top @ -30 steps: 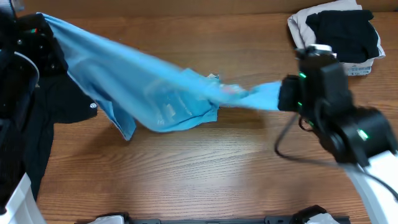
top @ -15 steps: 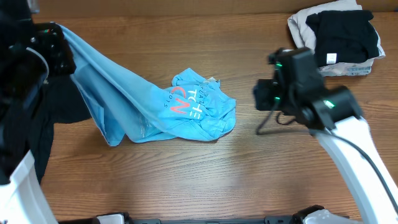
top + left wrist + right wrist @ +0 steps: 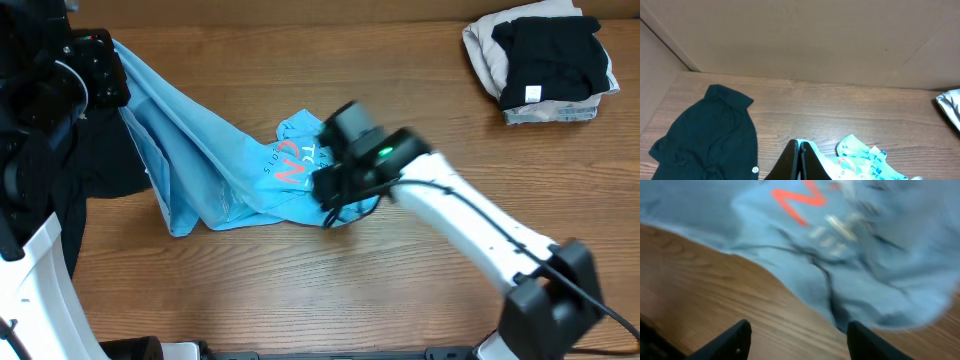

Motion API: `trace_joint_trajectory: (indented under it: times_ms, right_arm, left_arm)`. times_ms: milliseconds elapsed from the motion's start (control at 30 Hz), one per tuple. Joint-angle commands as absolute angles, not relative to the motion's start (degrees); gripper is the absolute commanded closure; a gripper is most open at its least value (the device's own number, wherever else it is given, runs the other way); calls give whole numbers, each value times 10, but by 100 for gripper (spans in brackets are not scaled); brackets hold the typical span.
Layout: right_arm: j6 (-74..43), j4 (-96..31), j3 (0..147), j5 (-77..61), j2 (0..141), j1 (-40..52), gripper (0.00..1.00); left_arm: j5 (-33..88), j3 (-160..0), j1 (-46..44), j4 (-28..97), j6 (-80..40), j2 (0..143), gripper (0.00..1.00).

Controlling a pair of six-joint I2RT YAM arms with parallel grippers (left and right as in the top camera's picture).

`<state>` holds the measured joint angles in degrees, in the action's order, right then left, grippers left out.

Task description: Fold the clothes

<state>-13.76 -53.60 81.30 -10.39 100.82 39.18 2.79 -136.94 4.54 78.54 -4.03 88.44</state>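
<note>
My left gripper is holding the T-shirt's end. My right gripper should next grab the T-shirt heap's front edge (image 3: 322,220), away from that end, to stretch and fold the light blue T-shirt (image 3: 200,150).
The clothes are a light blue T-shirt (image 3: 200,150) with red-orange and white print. One end hangs from my left gripper (image 3: 108,62) at the far left, and the rest slopes down into a crumpled heap (image 3: 300,165) mid-table. In the left wrist view my left gripper (image 3: 800,150) is shut on a thin fold of the blue fabric, and the heap (image 3: 865,160) lies beyond it. My right gripper (image 3: 335,195) hovers over the heap's front edge. In the right wrist view it (image 3: 800,340) is open, low over the wood, with the shirt (image 3: 850,245) just ahead and nothing between the fingers.
A large black garment (image 3: 100,165) with a small round white logo (image 3: 755,170) lies at the left, under the left arm. A stack of folded clothes (image 3: 545,55) sits at the back right corner. Brown walls (image 3: 800,40) close off the table's far side.
The right gripper let go of the shirt's right end, which dropped into a heap. The right arm swung left to the heap with jaws opening. The left gripper stayed shut on the shirt.
</note>
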Motion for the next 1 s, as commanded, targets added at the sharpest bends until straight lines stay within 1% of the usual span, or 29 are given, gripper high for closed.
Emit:
trace_joint_trajectory:
  times_ms: [0, 433, 467, 567, 733, 833, 967]
  right_arm:
    - [-120, -503, 814, -52, 1041, 422, 34]
    - [-89, -424, 814, -39, 1127, 427, 37]
    - [-89, -422, 814, -39, 1130, 427, 39]
    - [-89, -418, 814, -39, 1137, 427, 42]
    - [-89, -417, 814, -39, 1146, 427, 50]
    - [-89, -417, 814, -40, 1146, 427, 53]
    - [-88, -416, 814, -52, 1146, 427, 59]
  left_arm:
    - [32, -1378, 49, 788, -25, 896, 96]
    - [23, -1378, 49, 788, -21, 900, 96]
    - [23, -1378, 49, 788, -21, 900, 96]
    - [24, -1378, 49, 788, -21, 900, 96]
    - [24, -1378, 49, 788, -21, 900, 96]
    - [23, -1378, 49, 788, -21, 900, 96]
    - [24, -1378, 49, 788, -21, 900, 96]
